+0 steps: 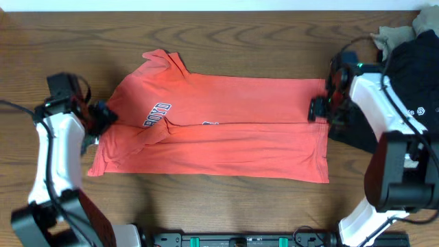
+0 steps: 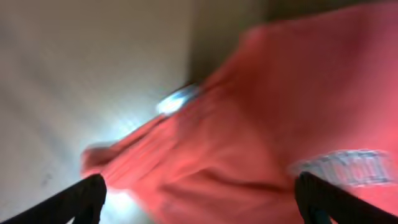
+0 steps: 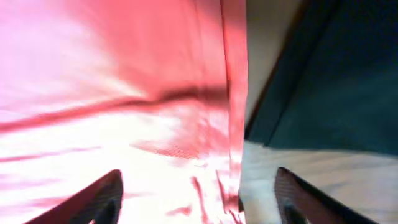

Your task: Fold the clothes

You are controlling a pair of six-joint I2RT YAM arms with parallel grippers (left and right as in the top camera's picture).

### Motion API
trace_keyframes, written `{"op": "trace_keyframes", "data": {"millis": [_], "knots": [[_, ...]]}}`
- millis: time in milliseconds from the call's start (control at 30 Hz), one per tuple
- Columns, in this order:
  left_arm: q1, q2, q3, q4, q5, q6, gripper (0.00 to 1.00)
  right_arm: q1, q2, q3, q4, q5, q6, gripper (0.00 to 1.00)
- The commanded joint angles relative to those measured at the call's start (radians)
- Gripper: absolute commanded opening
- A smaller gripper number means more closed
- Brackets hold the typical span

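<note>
My left gripper grabs the coral-red T-shirt (image 1: 219, 127) by the sleeve on its far side (image 1: 160, 60) next, to fold that side toward the T-shirt's near edge.
The coral-red T-shirt (image 1: 219, 127) lies folded lengthwise across the middle of the table, its navy-and-white lettering (image 1: 155, 114) near the left end. My left gripper (image 1: 104, 115) is open at the shirt's left edge; the left wrist view shows red cloth (image 2: 249, 124) between its spread fingers (image 2: 199, 202). My right gripper (image 1: 319, 108) is open at the shirt's right hem; the right wrist view shows the hem (image 3: 233, 93) between its fingers (image 3: 199, 196). A black tee (image 1: 411, 89) with a small white logo lies at the right under my right arm, next to a beige piece (image 1: 394, 34).
The wooden table (image 1: 219, 206) runs to the front edge, where a black rail (image 1: 240, 240) sits. The black tee also shows in the right wrist view (image 3: 336, 81), close beside the red hem.
</note>
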Motion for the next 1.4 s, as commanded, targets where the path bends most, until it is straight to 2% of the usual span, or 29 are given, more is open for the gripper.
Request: {"op": "trace_keyframes", "data": {"millis": [0, 200, 400, 567, 700, 867, 900, 1067, 1267, 1367], "knots": [[-0.069, -0.012, 0.046, 0.061, 0.057, 0.142, 0.98, 0.013, -0.037, 0.053, -0.003, -0.050, 0.004, 0.79], [-0.148, 0.100, 0.145, 0.168, 0.216, 0.250, 0.98, 0.013, -0.037, 0.056, -0.019, -0.108, 0.004, 0.79], [-0.202, 0.315, 0.360, 0.180, 0.310, 0.319, 0.98, 0.013, -0.037, 0.056, -0.058, -0.109, 0.005, 0.79], [-0.232, 0.508, 0.532, 0.191, 0.320, 0.318, 0.98, 0.024, -0.037, 0.056, -0.078, -0.108, 0.005, 0.79], [-0.235, 0.633, 0.595, 0.247, 0.413, 0.301, 0.98, 0.035, -0.037, 0.056, -0.079, -0.108, 0.005, 0.79], [-0.235, 0.716, 0.598, 0.345, 0.438, 0.182, 1.00, 0.048, -0.037, 0.056, -0.080, -0.108, 0.005, 0.79], [-0.235, 0.724, 0.598, 0.358, 0.439, 0.177, 0.96, 0.048, -0.037, 0.056, -0.080, -0.108, 0.005, 0.79], [-0.233, 0.724, 0.612, 0.415, 0.478, 0.178, 0.65, 0.050, -0.037, 0.056, -0.066, -0.108, 0.005, 0.77], [-0.232, 0.720, 0.658, 0.398, 0.549, 0.179, 0.21, 0.050, -0.037, 0.056, 0.018, -0.108, 0.005, 0.75], [-0.232, 0.719, 0.658, 0.362, 0.549, 0.179, 0.07, 0.050, -0.037, 0.056, 0.026, -0.108, 0.006, 0.74]]}}
